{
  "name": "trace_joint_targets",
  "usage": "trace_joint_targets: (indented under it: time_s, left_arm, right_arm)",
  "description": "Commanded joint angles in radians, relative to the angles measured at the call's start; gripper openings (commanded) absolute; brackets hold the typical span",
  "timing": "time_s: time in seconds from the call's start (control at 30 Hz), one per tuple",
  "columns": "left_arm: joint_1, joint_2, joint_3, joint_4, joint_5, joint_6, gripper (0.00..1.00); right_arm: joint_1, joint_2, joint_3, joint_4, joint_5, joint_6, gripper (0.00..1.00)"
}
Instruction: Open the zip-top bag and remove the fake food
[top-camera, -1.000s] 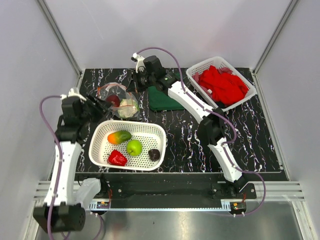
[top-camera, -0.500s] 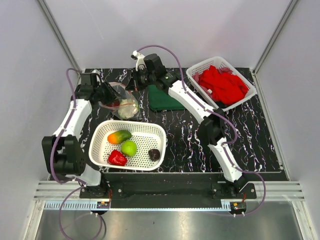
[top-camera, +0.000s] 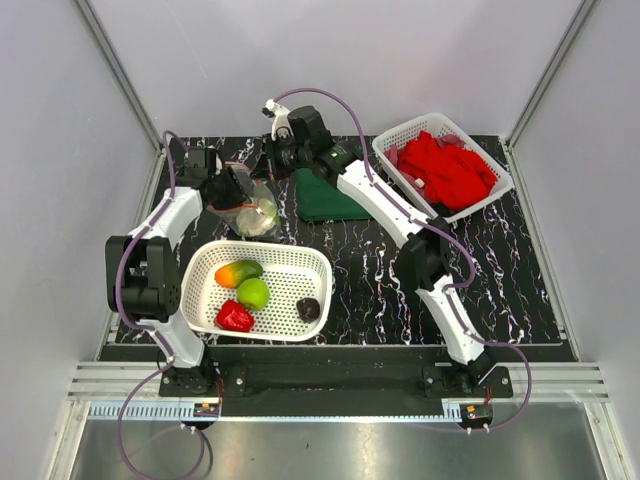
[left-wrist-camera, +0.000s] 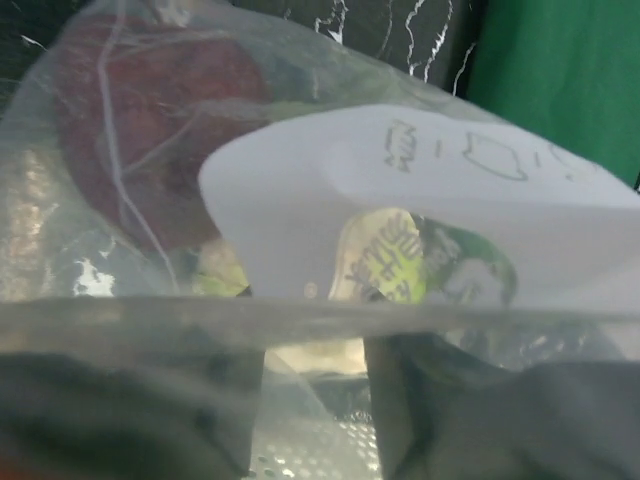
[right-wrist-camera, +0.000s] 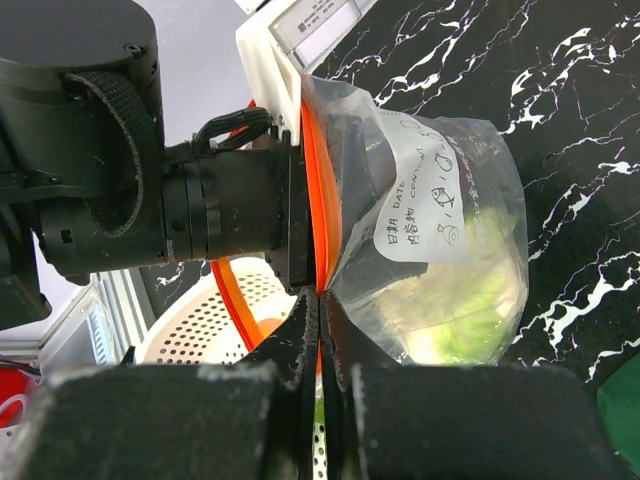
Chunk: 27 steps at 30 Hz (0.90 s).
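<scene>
The cauliflower needs to come out through the opening, so my left gripper will next pick up the white-green cauliflower (right-wrist-camera: 465, 300) by its pale end facing the bag's opening.
The zip-top bag (top-camera: 255, 208) lies at the back left of the table, clear with a white label (left-wrist-camera: 430, 210) and an orange zip strip (right-wrist-camera: 312, 190). Inside it are a white-green cauliflower (right-wrist-camera: 465, 300) and a dark red piece (left-wrist-camera: 150, 130). My right gripper (right-wrist-camera: 320, 305) is shut on the zip strip at the bag's mouth. My left gripper (top-camera: 232, 190) reaches into the bag's mouth, its jaws apart; its fingers (left-wrist-camera: 120, 400) show through the plastic. A mango (top-camera: 238, 272), green apple (top-camera: 253, 293), red pepper (top-camera: 234, 317) and small dark piece (top-camera: 309, 309) lie in the white basket (top-camera: 300, 258).
A folded green cloth (top-camera: 325, 200) lies just right of the bag, under the right arm. A white basket of red cloths (top-camera: 440, 165) stands at the back right. The food basket's rim shows below the bag in the right wrist view (right-wrist-camera: 200, 320).
My left arm has swung from the table's left side toward the back, and its gripper has gone into the bag's mouth. My right gripper has kept its hold on the zip strip.
</scene>
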Motion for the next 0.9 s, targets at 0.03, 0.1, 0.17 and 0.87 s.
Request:
trace_joint_targets:
  time_s: [0.03,0.1,0.17,0.87]
  left_arm:
    - [0.005,0.016,0.025,0.055,-0.06,0.017,0.51]
    - [0.005,0.04,0.029,0.062,-0.031,0.01,0.56]
    - [0.005,0.072,0.035,0.062,-0.004,0.003,0.57]
    - [-0.006,0.094,-0.113,0.159,0.111,0.048,0.5]
  right_arm:
    - [0.004,-0.016,0.038,0.024,-0.027,0.011,0.0]
    - [0.004,-0.014,0.042,0.026,-0.033,0.016,0.0]
    - [0.002,-0.014,0.042,0.024,-0.035,0.015,0.0]
    - [0.002,-0.02,0.002,0.026,-0.027,-0.002,0.0]
